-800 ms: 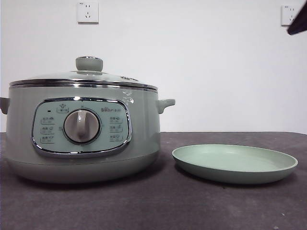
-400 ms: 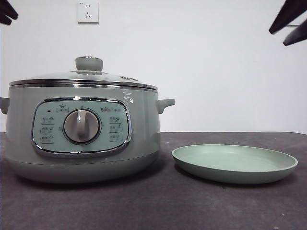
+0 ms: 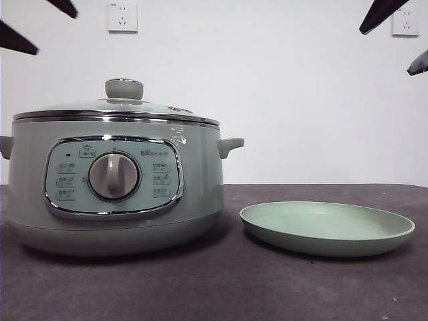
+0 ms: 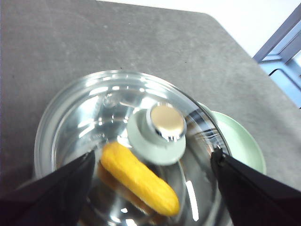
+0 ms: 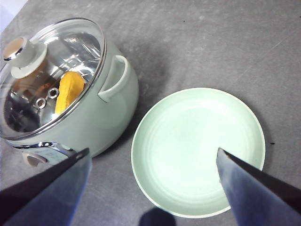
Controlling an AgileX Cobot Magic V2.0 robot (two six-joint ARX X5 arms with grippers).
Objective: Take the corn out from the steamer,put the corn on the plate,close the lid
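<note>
The corn should go out of the steamer and onto the plate point(image 5: 197, 148), so my right gripper should grab it by its body point(image 5: 69, 90).
The sage-green steamer point(image 3: 194, 194) stands at the left with its glass lid point(image 3: 80, 107) on it. The corn point(image 4: 138, 179) lies inside under the lid, and it also shows in the right wrist view point(image 5: 68, 92); the front view hides it. The pale green plate point(image 3: 328, 227) lies empty to the steamer's right. My left gripper point(image 3: 40, 23) is open, high above the lid and its knob point(image 4: 164, 125). My right gripper point(image 3: 400, 39) is open, high above the plate point(image 5: 197, 150).
The steamer's side handle point(image 3: 231, 144) points toward the plate. Dark grey table point(image 3: 221, 287) runs in front of both. Wall sockets point(image 3: 122, 17) are on the white wall behind.
Both grippers have come further into the front view at the top corners, and their jaws now stand wider apart. The steamer, lid and plate have not moved.
</note>
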